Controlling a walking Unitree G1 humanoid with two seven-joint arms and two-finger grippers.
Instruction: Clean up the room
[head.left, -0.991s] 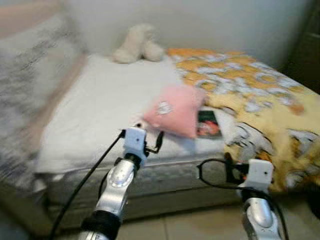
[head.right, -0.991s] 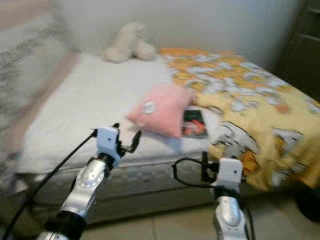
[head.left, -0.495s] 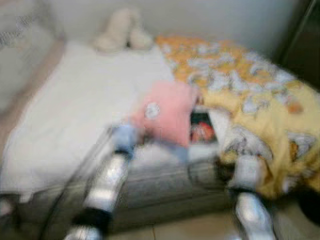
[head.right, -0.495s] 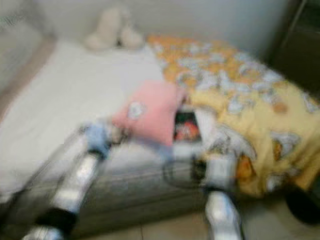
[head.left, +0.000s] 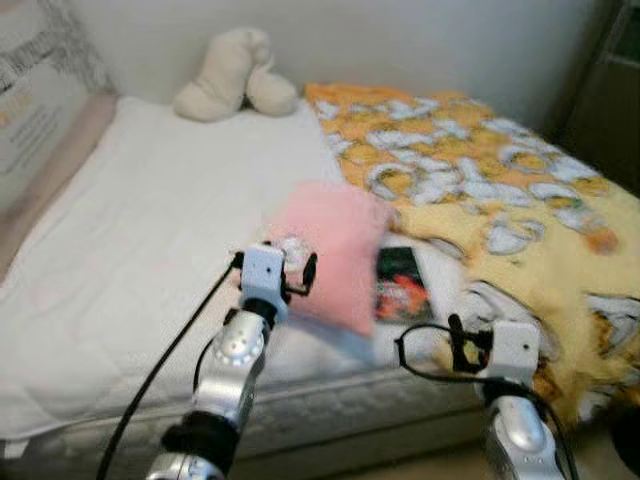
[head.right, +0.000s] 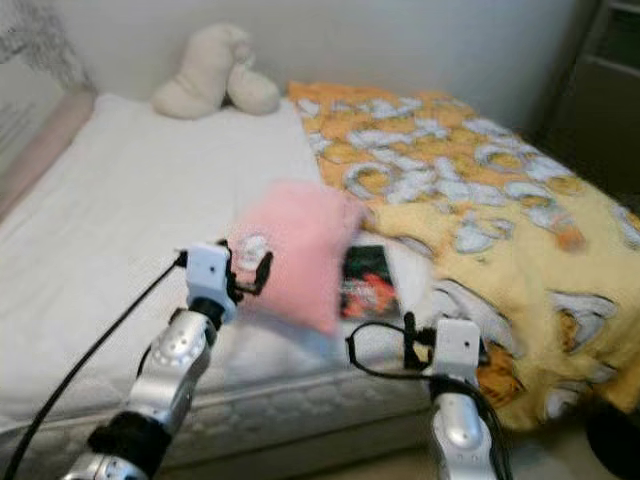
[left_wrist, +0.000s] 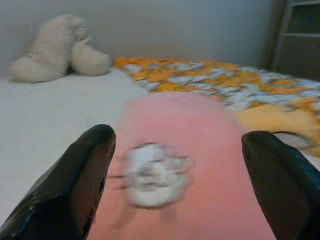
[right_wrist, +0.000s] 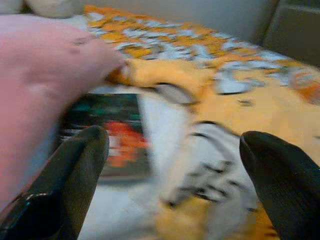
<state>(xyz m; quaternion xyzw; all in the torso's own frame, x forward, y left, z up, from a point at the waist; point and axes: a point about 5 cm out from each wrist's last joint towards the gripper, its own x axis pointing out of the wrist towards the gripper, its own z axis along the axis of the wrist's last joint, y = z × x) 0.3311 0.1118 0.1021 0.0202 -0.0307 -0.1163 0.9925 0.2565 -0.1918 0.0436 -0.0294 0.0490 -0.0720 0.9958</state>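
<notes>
The pillow's plump middle is wider than my open fingers, so my left gripper will grab the pillow next by its narrow side edge (left_wrist: 109, 192).
A pink pillow (head.left: 335, 250) with a small white patch lies on the white mattress (head.left: 150, 220), near its front edge. My left gripper (head.left: 278, 262) is open and right at the pillow's near left side; in the left wrist view the pillow (left_wrist: 200, 150) sits just ahead between the spread fingers (left_wrist: 75, 185). A dark book (head.left: 400, 283) with a red picture lies beside the pillow, partly under it. My right gripper (head.left: 482, 340) hovers open over the bed's front edge, and its wrist view looks at the book (right_wrist: 110, 135) and the blanket (right_wrist: 225, 85).
A yellow-and-orange patterned blanket (head.left: 480, 170) covers the bed's right half and hangs over the front. A cream U-shaped neck pillow (head.left: 235, 75) rests against the far wall. A padded headboard (head.left: 40, 100) bounds the left side. Dark furniture (head.left: 612, 90) stands at the far right.
The whole view has shifted and the bed looks closer, so the camera moved in. My left gripper is now up against the pink pillow instead of short of it.
</notes>
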